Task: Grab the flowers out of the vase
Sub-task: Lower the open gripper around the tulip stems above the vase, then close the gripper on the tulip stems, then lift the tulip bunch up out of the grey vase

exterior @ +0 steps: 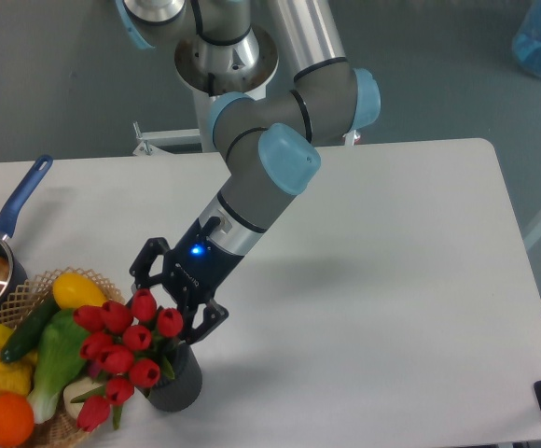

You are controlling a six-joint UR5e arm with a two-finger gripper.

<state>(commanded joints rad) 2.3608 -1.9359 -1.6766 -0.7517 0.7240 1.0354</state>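
The gripper picks up the flowers (121, 350) by their stems next, to get them out of the dark vase (179, 381).
The flowers (121, 350), a bunch of red tulips with green stems, stand in the small dark grey vase (179, 381) near the table's front edge, leaning left over the basket. My gripper (165, 299) comes down from the upper right and sits right at the top of the bunch. Its black jaws are spread wide, one on each side of the uppermost tulip heads. The fingertips are partly hidden behind the blooms, and I cannot tell whether they touch them.
A wicker basket (91, 278) with vegetables and fruit stands at the front left, touching the flowers. A blue-handled saucepan (17, 201) sits at the left edge. The white table (373, 280) stretches to the right.
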